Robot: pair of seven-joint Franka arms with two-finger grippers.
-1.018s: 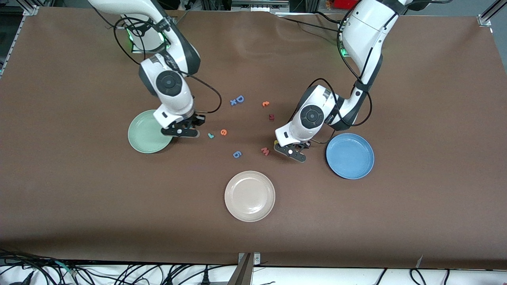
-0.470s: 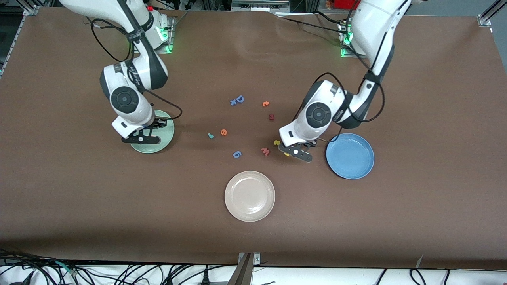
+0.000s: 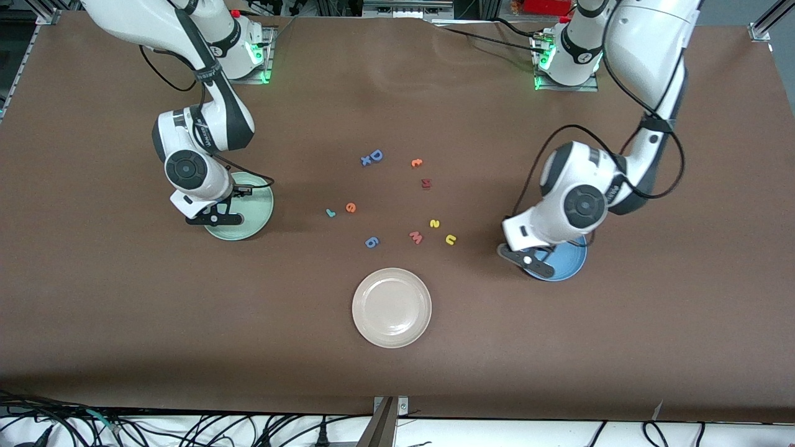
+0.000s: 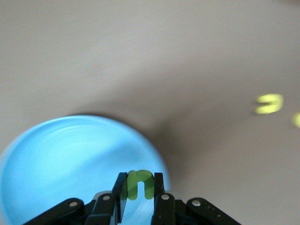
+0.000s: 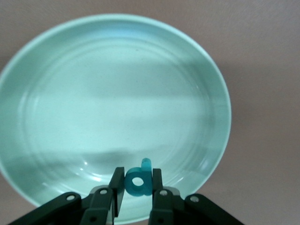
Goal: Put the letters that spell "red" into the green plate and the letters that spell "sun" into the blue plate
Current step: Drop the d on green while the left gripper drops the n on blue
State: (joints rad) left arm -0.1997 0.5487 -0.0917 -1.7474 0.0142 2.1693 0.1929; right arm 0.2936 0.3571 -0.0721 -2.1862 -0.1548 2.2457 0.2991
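The green arch letter (image 4: 140, 178) hangs above the blue plate's rim (image 4: 84, 117), so for now it stays held in my left gripper until it is lower.
My right gripper (image 3: 217, 218) hangs over the pale green plate (image 3: 256, 205), shut on a small teal "d" (image 5: 139, 182) above the plate's rim (image 5: 206, 84). My left gripper (image 3: 535, 262) is over the edge of the blue plate (image 3: 572, 264), shut on a green arch-shaped letter (image 4: 139, 184). On the table between the plates lie a thin teal "r (image 3: 330, 213)", an orange "e (image 3: 351, 207)" and two yellow arch letters (image 3: 450, 239).
A cream-white plate (image 3: 391, 307) sits nearer the front camera at mid-table. Other loose letters: pink "w" (image 3: 415, 237), blue figure (image 3: 371, 242), blue "D" (image 3: 376, 155) with a small blue "x" (image 3: 366, 161), an orange letter (image 3: 417, 163), a dark red one (image 3: 426, 183).
The right gripper has swung from beside the teal "r" to over the green plate. The left gripper has moved from the yellow letters to over the blue plate, uncovering both yellow letters.
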